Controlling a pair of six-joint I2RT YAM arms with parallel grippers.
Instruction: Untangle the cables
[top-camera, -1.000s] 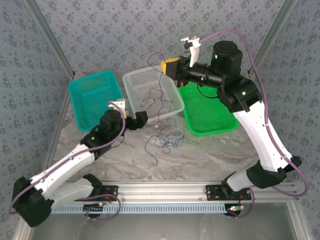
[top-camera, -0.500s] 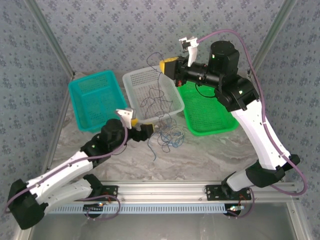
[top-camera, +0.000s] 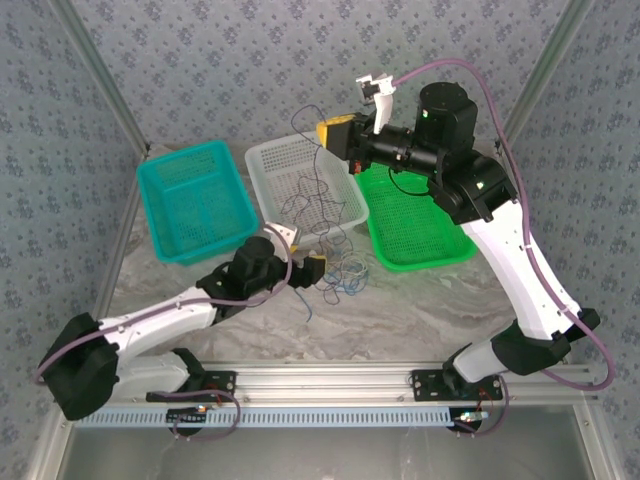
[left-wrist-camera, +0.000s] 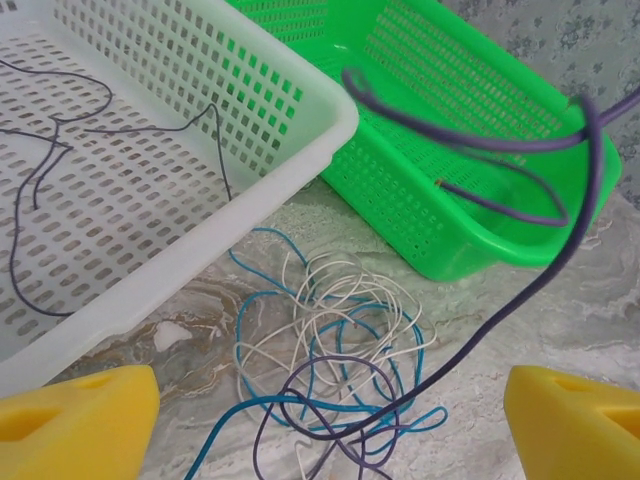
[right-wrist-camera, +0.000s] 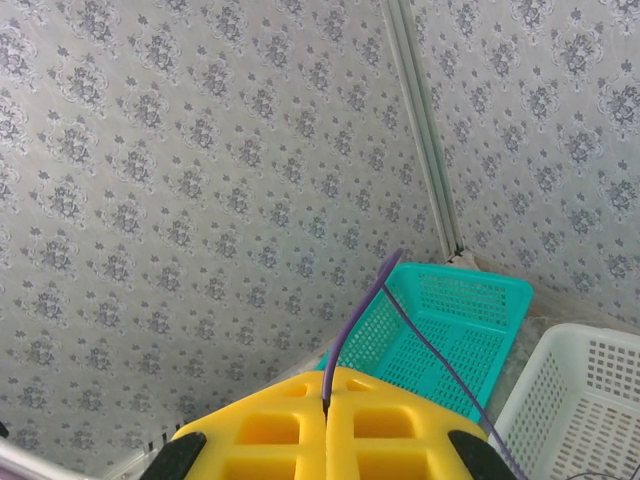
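The purple cable needs to be untangled, so my left gripper will grab it near its loose end (top-camera: 330, 289) (left-wrist-camera: 335, 434) and leave the blue and cream loops free.
A tangle of blue, cream and dark purple cables (top-camera: 337, 272) lies on the marble table in front of the white basket (top-camera: 275, 155). My left gripper (top-camera: 314, 268) hovers low beside it, open. In the left wrist view the tangle (left-wrist-camera: 340, 340) lies between and beyond its yellow fingers (left-wrist-camera: 75, 420), untouched. My right gripper (top-camera: 326, 133) is raised over the white basket's far corner, shut on a purple cable (right-wrist-camera: 360, 315) pinched between its yellow pads (right-wrist-camera: 270, 430). That cable (left-wrist-camera: 560, 250) hangs down to the tangle.
A teal basket (top-camera: 190, 200) stands at the left and a green basket (top-camera: 410, 240) at the right of the white one. Dark thin wires (top-camera: 300, 205) lie inside the white basket (left-wrist-camera: 300, 150). The green basket (left-wrist-camera: 470, 110) sits just beyond the tangle.
My left arm has swung right and lower, from the white basket's near left corner to beside the tangle. The right gripper shifted slightly left, still holding the purple cable.
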